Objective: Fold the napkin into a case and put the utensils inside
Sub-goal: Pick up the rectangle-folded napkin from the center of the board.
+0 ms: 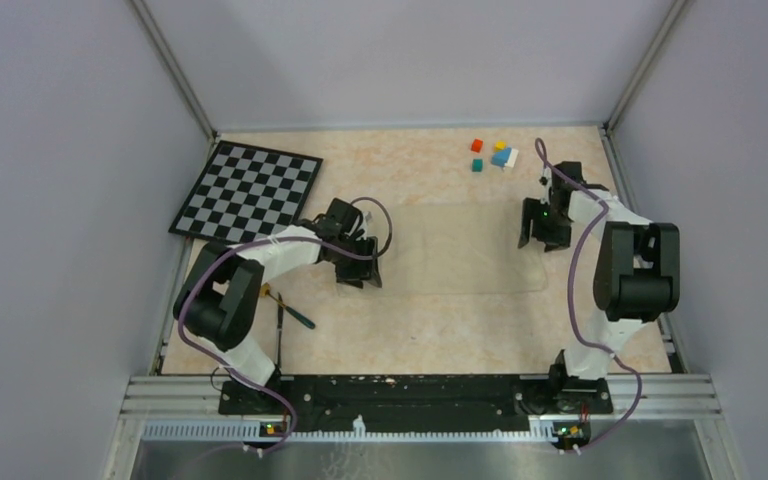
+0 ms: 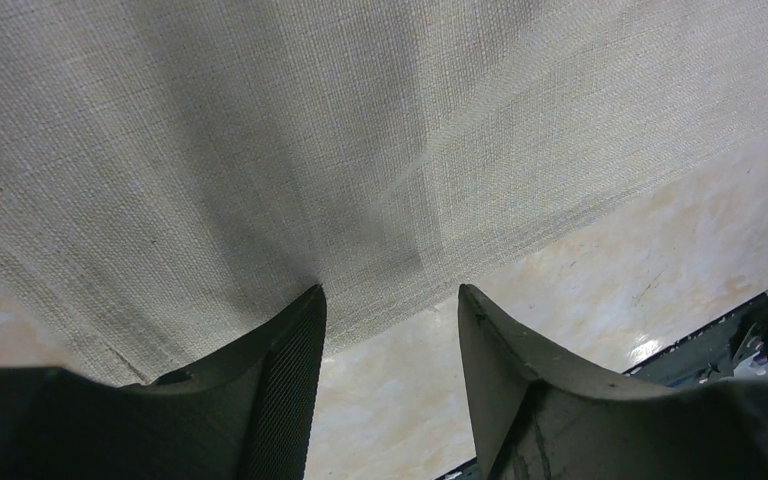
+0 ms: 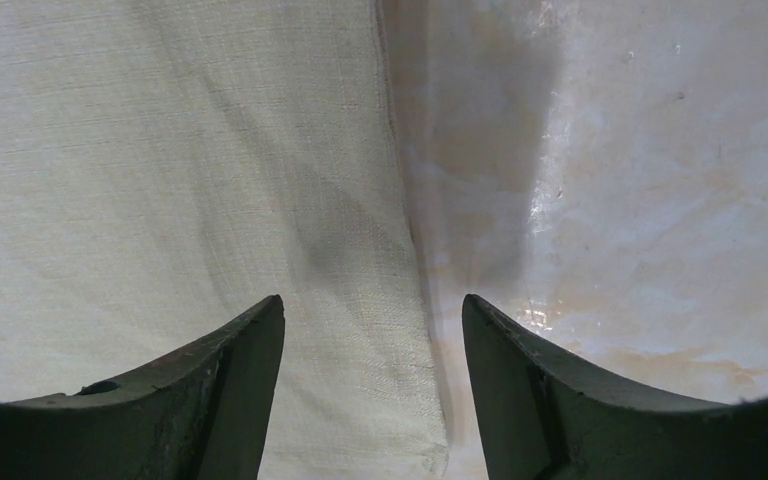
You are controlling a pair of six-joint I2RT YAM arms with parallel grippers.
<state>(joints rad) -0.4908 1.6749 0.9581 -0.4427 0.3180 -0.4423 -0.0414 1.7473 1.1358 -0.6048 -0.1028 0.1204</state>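
I need to lower my right gripper before it closes on the hem: the hem is between my fingers, but their soft shadows are apart in the right wrist view.
The napkin lies flat and spread out in the middle of the table, a pale beige cloth. My left gripper hovers open over its left near edge. In the left wrist view the napkin fills the upper part and its hem runs between the open left gripper fingertips, nothing pinched. My right gripper stands open at the cloth's right edge. In the right wrist view the napkin hem and corner lie between the open right gripper fingers. The utensils lie by the left arm, partly hidden.
A black-and-white checkerboard lies at the back left. Several small coloured cubes sit at the back right, just beyond the right arm. Grey walls close in the table on three sides. A metal rail runs along the near edge.
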